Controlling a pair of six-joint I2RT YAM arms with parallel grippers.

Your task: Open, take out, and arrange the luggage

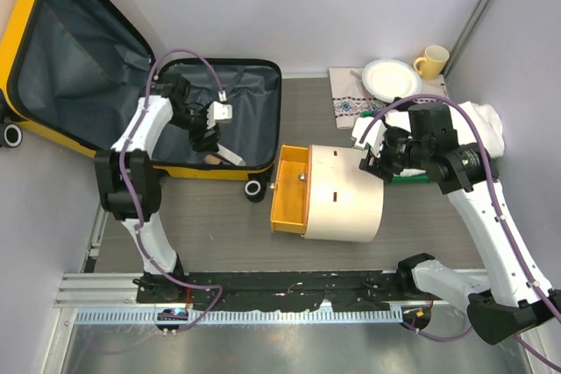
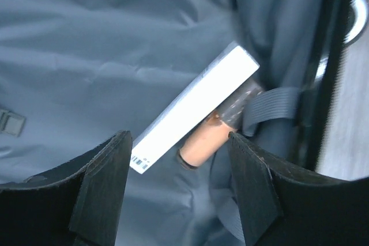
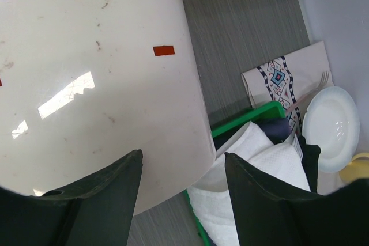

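Next, my left gripper grabs the white box (image 2: 196,108) across its width near the box's barcode end (image 2: 157,144), and the box's far end stays free to enter the cylinder's drawer.
The yellow luggage (image 1: 256,109) lies open at the back left, its lid (image 1: 70,59) leaning on the wall and its dark grey lining showing. My left gripper (image 1: 209,133) is down inside the base, open (image 2: 180,142), with nothing between its fingers. Just beyond the fingertips a white box (image 2: 196,108) and a peach tube (image 2: 203,141) lie on the lining beside a grey strap (image 2: 271,108). My right gripper (image 1: 379,157) hangs open (image 3: 183,156) over the right end of the cream cylinder (image 3: 86,84), holding nothing.
The cream cylinder (image 1: 344,194) with its orange end (image 1: 289,190) lies mid-table, close to the luggage's wheel (image 1: 255,188). A green tray (image 3: 242,120) with white towels (image 3: 259,171) sits at its right. A plate (image 1: 391,79), yellow mug (image 1: 432,60) and patterned mat (image 1: 349,104) stand behind.
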